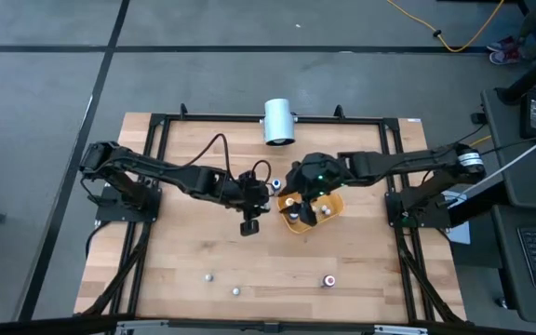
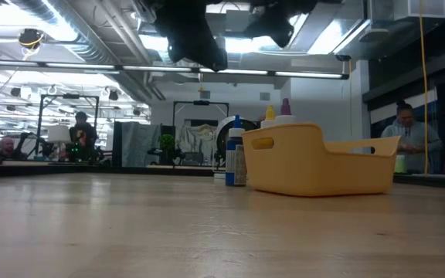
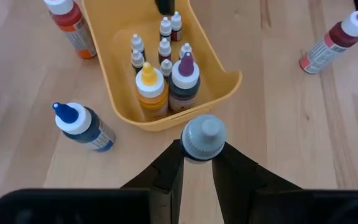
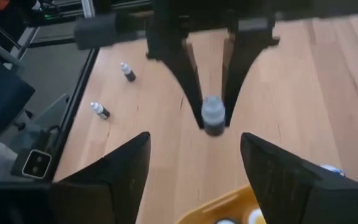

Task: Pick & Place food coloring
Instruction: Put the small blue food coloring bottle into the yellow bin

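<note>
I need to grab the tiny bottle by its pale grey end with the cap (image 4: 213,109) next with my right gripper, so that I can take it over and place it in the tray (image 4: 229,208).
My left gripper (image 3: 201,154) is shut on a tiny food coloring bottle (image 3: 202,137) with a pale grey cap, beside the near-left side of the orange-yellow tray (image 1: 335,212). The right wrist view shows this bottle (image 4: 213,116) too. The tray (image 3: 225,87) holds several small dropper bottles (image 3: 165,46) plus a yellow-capped and a purple-capped larger bottle, all standing upright. My right gripper (image 4: 197,180) is open above the tray (image 4: 229,208) and touches nothing. More tiny bottles (image 1: 208,276) (image 1: 235,291) (image 1: 328,280) sit on the wood near the table's near edge. My left gripper pinches the tiny bottle between its two fingers (image 3: 174,163), on the body just under the grey cap (image 3: 199,152). The fingers come from above, pointing down. The bottle stays upright, cap up, and is lifted clear of the table.
A blue-capped bottle (image 3: 81,126) stands left of the tray; a red bottle (image 3: 73,28) and a dark-red bottle (image 3: 331,45) stand farther off. A big white cylinder (image 1: 279,122) sits at the far edge. Two tiny bottles (image 4: 127,71) (image 4: 99,110) show near the table frame.
</note>
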Tool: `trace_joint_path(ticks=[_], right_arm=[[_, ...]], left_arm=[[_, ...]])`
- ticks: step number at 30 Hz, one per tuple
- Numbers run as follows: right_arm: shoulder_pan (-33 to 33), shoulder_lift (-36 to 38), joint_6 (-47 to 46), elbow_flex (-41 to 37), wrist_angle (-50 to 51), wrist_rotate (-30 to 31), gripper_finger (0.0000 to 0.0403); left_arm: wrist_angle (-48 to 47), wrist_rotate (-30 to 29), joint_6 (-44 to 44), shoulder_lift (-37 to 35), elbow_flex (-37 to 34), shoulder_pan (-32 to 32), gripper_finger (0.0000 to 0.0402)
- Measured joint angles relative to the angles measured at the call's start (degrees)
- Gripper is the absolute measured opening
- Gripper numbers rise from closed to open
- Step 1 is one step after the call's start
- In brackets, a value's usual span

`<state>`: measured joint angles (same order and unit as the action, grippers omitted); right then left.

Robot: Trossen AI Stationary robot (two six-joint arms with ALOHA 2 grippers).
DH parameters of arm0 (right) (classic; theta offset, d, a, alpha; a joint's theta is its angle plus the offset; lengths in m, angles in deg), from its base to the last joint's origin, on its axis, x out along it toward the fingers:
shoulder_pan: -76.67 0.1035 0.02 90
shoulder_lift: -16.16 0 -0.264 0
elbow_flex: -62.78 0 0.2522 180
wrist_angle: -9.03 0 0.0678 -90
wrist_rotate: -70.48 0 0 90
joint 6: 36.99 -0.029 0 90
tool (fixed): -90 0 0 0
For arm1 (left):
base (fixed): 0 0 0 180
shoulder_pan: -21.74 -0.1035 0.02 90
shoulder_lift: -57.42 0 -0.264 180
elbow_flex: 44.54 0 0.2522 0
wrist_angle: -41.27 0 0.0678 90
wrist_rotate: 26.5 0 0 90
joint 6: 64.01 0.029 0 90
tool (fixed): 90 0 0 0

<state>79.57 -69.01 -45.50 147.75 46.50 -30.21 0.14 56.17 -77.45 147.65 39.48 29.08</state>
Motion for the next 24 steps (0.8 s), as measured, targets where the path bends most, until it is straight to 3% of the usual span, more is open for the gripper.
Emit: trace_joint_path(ticks=[13, 24], right_arm=[[-0.04, -10.17, 4.59, 10.12, 4.39, -0.01, 0.0219], [-0.04, -11.90, 5.47, 10.79, 4.90, -0.01, 0.0191]], left_arm=[[0.11, 0.00, -0.14, 0.00, 0.00, 0.44, 0.0070], [0.59, -0.03, 0.23, 0.00, 0.00, 0.59, 0.0070]])
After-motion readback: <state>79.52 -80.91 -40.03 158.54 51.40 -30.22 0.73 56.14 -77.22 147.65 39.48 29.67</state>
